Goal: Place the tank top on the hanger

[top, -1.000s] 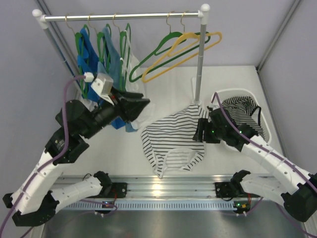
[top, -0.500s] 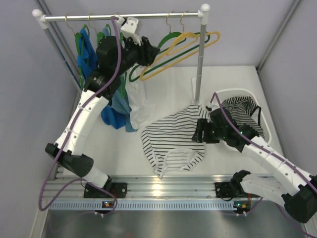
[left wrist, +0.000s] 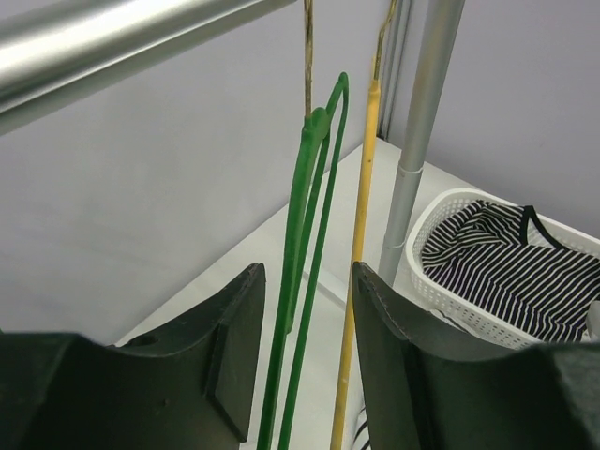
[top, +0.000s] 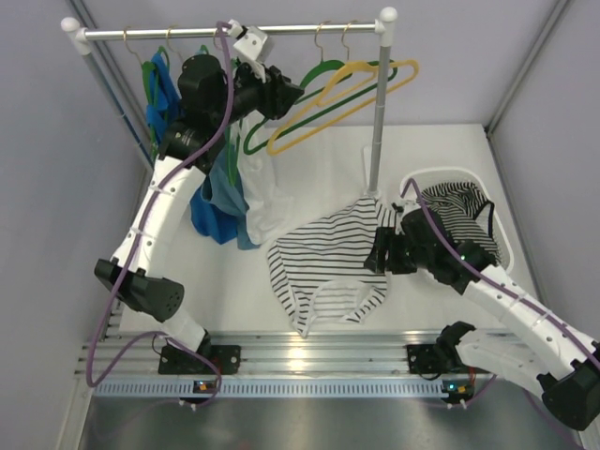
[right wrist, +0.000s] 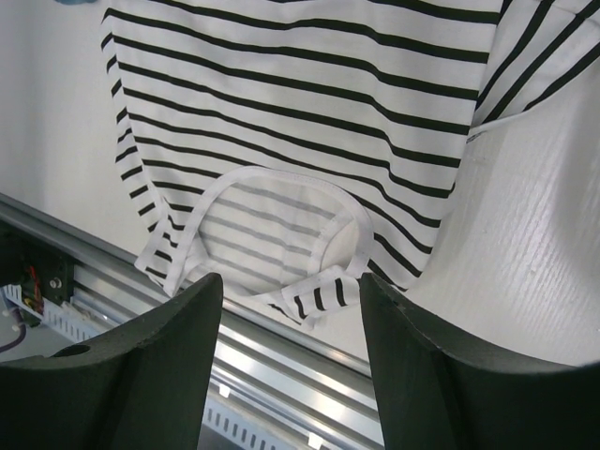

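My left gripper grabs the green hanger by the shoulder on the side away from the post [left wrist: 290,283] next, which leaves the base of the hook free for my right gripper to take.
The striped tank top [top: 328,267] lies spread flat on the table, neckline toward the near edge; it also fills the right wrist view [right wrist: 309,112]. The green hanger [top: 302,94] hangs empty on the rail by its brassy hook. My left gripper [top: 292,94] is raised to it and open. In the left wrist view the hanger [left wrist: 302,234] runs between the open fingers of the left gripper [left wrist: 307,281]; I cannot tell whether they touch. My right gripper [top: 377,253] is open and empty, hovering above the top's right edge, and shows in its own view [right wrist: 291,291].
A yellow hanger [top: 361,89] hangs just right of the green one, close to my left gripper's right finger [left wrist: 412,356]. The rail [top: 281,29] stands on a post [top: 377,122]. Blue tops [top: 217,211] and a plain white top [top: 264,197] hang at left. A white basket [top: 441,173] holds striped clothing.
My left arm swung toward the back from in front of the hanging tops to the rail and settled with its open gripper at the green hanger. The right arm shifted only slightly.
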